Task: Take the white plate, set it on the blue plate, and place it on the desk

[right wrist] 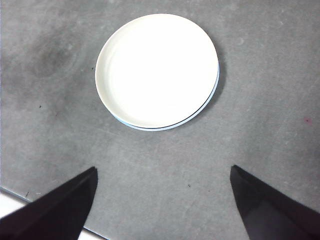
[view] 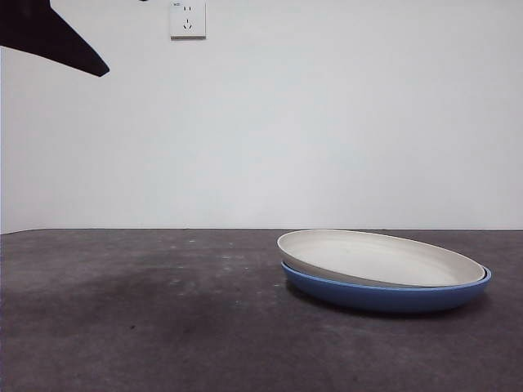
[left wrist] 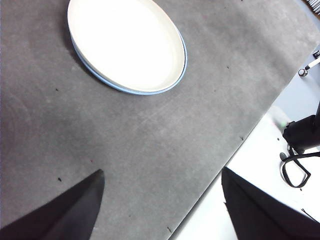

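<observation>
The right gripper grabs the white and blue plates together by their rims next, to put the stack on the desk.
The white plate (view: 384, 257) lies inside the blue plate (view: 384, 296), tilted a little, on the dark grey desk (view: 147, 318) at the right of the front view. In both wrist views only a thin blue rim (left wrist: 183, 65) (right wrist: 216, 87) shows around the white plate (left wrist: 127, 42) (right wrist: 157, 67). My left gripper (left wrist: 162, 182) hangs open high above the desk, well off to the side of the stack. My right gripper (right wrist: 162, 177) is open too, high up and apart from the plates. Neither holds anything. One black arm tip (view: 57, 41) shows at the top left corner of the front view.
A white wall with a socket (view: 187, 19) stands behind the desk. The desk's edge (left wrist: 235, 145) runs near my left gripper, with a white surface and black cables (left wrist: 297, 160) beyond it. Another edge (right wrist: 15, 192) lies by my right gripper.
</observation>
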Controlling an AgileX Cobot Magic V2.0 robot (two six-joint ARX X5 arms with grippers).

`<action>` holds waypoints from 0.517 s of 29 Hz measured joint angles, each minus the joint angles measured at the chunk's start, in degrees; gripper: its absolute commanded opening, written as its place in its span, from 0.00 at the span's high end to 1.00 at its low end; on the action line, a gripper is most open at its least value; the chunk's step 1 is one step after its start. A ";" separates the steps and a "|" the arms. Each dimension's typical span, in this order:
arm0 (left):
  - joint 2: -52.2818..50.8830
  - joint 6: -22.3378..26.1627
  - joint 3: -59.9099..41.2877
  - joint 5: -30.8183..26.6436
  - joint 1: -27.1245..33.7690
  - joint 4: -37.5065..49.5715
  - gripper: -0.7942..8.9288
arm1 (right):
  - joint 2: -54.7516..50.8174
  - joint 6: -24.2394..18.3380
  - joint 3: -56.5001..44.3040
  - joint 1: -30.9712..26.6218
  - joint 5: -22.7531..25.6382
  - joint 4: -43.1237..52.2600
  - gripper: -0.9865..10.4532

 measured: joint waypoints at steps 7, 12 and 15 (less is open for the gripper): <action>0.00 0.00 0.00 0.02 0.00 0.63 0.53 | 0.46 1.97 0.00 0.00 0.09 0.26 0.54; 0.00 -0.02 0.00 0.02 0.00 0.61 0.53 | 4.42 4.83 0.00 0.00 0.20 4.74 0.54; 0.00 -0.02 0.00 0.02 0.00 0.63 0.53 | 9.01 6.25 0.00 0.00 0.20 9.11 0.54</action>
